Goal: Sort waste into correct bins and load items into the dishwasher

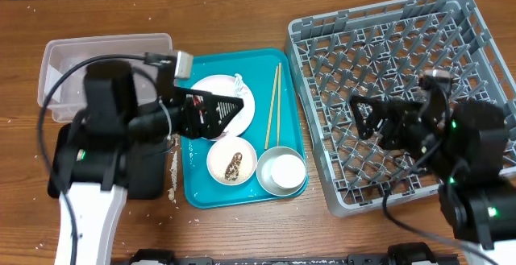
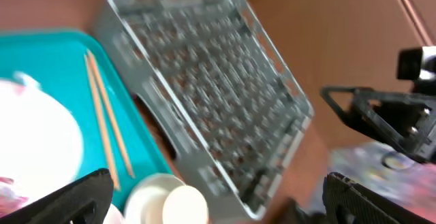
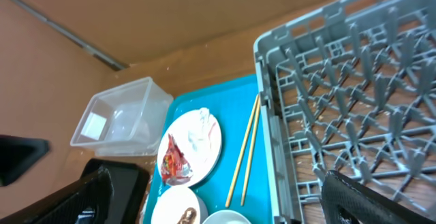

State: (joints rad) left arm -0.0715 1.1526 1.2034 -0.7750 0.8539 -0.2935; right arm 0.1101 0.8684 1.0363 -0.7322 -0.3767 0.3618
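My left gripper is to reach the white cup and grab its rim (image 1: 285, 166) (image 2: 178, 200). That leaves the cup's body free for my right gripper at the handover.
The white plate (image 1: 216, 88) lies on the teal tray (image 1: 286, 72) with the white tissue (image 1: 239, 83) at its edge. In the right wrist view the plate (image 3: 201, 142) also bears the red wrapper (image 3: 176, 164). My left gripper (image 1: 226, 113) hovers open and empty over the plate and hides the wrapper from overhead. Chopsticks (image 1: 272, 108) lie beside the plate. A white bowl (image 1: 218, 154) holds brown food scraps (image 1: 232, 166). The white cup (image 1: 288, 168) sits in a grey bowl (image 1: 268, 180). My right gripper (image 1: 359, 118) is open and empty above the grey rack (image 1: 387, 39).
The clear tub (image 1: 105, 55) stands at the back left. The black tray (image 1: 153, 176) lies under my left arm, with rice grains (image 1: 173, 180) on the table beside it. The rack fills the right side of the table.
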